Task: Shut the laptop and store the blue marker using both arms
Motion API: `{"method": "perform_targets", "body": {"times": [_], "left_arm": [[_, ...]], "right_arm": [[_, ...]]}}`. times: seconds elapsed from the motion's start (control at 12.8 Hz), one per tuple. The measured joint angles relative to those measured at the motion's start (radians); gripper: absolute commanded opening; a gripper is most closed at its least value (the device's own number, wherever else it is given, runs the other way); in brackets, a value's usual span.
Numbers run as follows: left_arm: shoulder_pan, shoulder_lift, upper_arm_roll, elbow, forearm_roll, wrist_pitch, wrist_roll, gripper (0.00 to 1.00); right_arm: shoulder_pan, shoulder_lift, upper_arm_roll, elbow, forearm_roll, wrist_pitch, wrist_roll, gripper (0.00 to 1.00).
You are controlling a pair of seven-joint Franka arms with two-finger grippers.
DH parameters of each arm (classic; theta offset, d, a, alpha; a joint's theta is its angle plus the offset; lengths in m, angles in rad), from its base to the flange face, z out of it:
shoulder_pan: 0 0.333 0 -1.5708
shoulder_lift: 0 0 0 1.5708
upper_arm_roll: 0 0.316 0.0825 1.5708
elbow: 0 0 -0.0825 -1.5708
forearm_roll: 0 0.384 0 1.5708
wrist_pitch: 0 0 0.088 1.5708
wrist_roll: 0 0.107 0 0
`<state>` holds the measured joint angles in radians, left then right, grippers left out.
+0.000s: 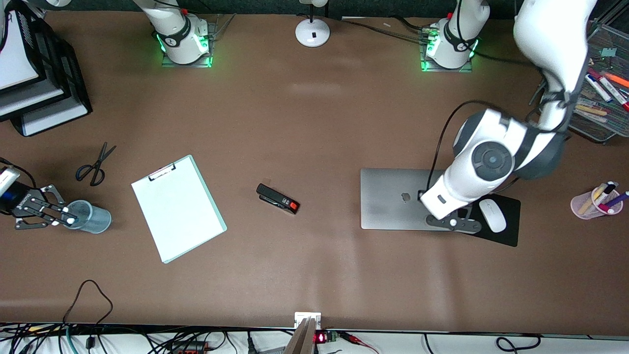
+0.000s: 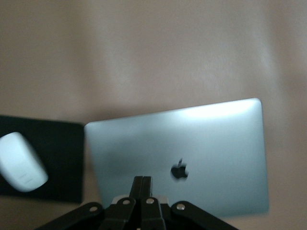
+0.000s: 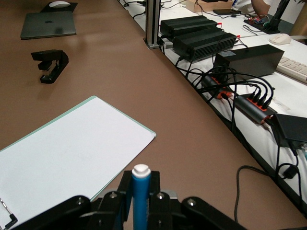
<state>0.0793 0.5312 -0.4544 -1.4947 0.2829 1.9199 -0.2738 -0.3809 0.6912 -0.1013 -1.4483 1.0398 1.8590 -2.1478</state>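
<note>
My right gripper should open now, because the blue marker point(image 1: 71, 221) point(image 3: 141, 194) is standing inside the rim of the clear blue cup.
The laptop point(image 1: 393, 199) lies closed on the table, lid up with its dark logo showing; it also appears in the left wrist view point(image 2: 211, 139) and small in the right wrist view point(image 3: 48, 24). My left gripper point(image 1: 452, 223) point(image 2: 143, 179) hangs shut and empty over the lid's edge beside the mouse pad. At the right arm's end of the table my right gripper point(image 1: 68, 221) point(image 3: 140, 178) is shut on the blue marker point(image 3: 141, 194). The marker's whitish end point(image 1: 71, 221) sits at the rim of a clear blue cup point(image 1: 94, 219).
A clipboard with white paper point(image 1: 178, 209), a black stapler point(image 1: 277, 198) and scissors point(image 1: 95, 164) lie mid-table. A white mouse point(image 1: 492, 215) rests on a black mouse pad point(image 1: 508, 233). A pink pen cup point(image 1: 589, 204) and mesh tray point(image 1: 607, 113) stand at the left arm's end.
</note>
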Motion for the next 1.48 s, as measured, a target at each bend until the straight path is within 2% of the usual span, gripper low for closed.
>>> {"method": "perform_targets", "body": {"times": [0.08, 0.16, 0.23, 0.55, 0.78, 1.01, 1.09, 1.25, 1.4, 1.48], "left_arm": [[0.012, -0.028, -0.003, 0.026, -0.034, -0.048, 0.031, 0.31], [0.034, -0.061, -0.005, 0.042, -0.074, -0.084, 0.068, 0.79], [0.057, -0.099, -0.006, 0.053, -0.098, -0.121, 0.105, 1.0], [0.087, -0.212, -0.006, 0.097, -0.113, -0.265, 0.15, 1.0], [0.113, -0.223, -0.006, 0.179, -0.123, -0.423, 0.16, 1.0], [0.124, -0.222, 0.001, 0.207, -0.123, -0.478, 0.196, 1.0], [0.125, -0.219, 0.029, 0.206, -0.133, -0.481, 0.229, 1.0], [0.114, -0.224, 0.149, 0.192, -0.217, -0.474, 0.3, 1.0], [0.021, -0.268, 0.316, 0.136, -0.261, -0.396, 0.335, 1.0], [-0.032, -0.31, 0.375, 0.08, -0.264, -0.335, 0.336, 1.0]], "right_arm": [[-0.002, 0.003, 0.0, 0.0, 0.0, -0.004, -0.005, 0.53], [-0.005, 0.004, 0.0, 0.0, 0.0, -0.006, -0.008, 1.0], [-0.008, 0.005, 0.0, 0.0, 0.0, -0.007, -0.008, 1.0], [-0.04, -0.004, -0.003, 0.012, -0.025, -0.007, 0.043, 1.0], [-0.04, -0.064, 0.0, 0.03, -0.134, -0.019, 0.225, 1.0], [0.035, -0.151, 0.007, 0.036, -0.306, -0.023, 0.535, 1.0], [0.076, -0.177, 0.009, 0.045, -0.393, -0.023, 0.67, 1.0], [0.167, -0.219, 0.012, 0.076, -0.578, -0.023, 0.952, 1.0], [0.258, -0.265, 0.015, 0.091, -0.739, -0.039, 1.217, 1.0], [0.295, -0.285, 0.015, 0.092, -0.79, -0.077, 1.339, 1.0]]}}
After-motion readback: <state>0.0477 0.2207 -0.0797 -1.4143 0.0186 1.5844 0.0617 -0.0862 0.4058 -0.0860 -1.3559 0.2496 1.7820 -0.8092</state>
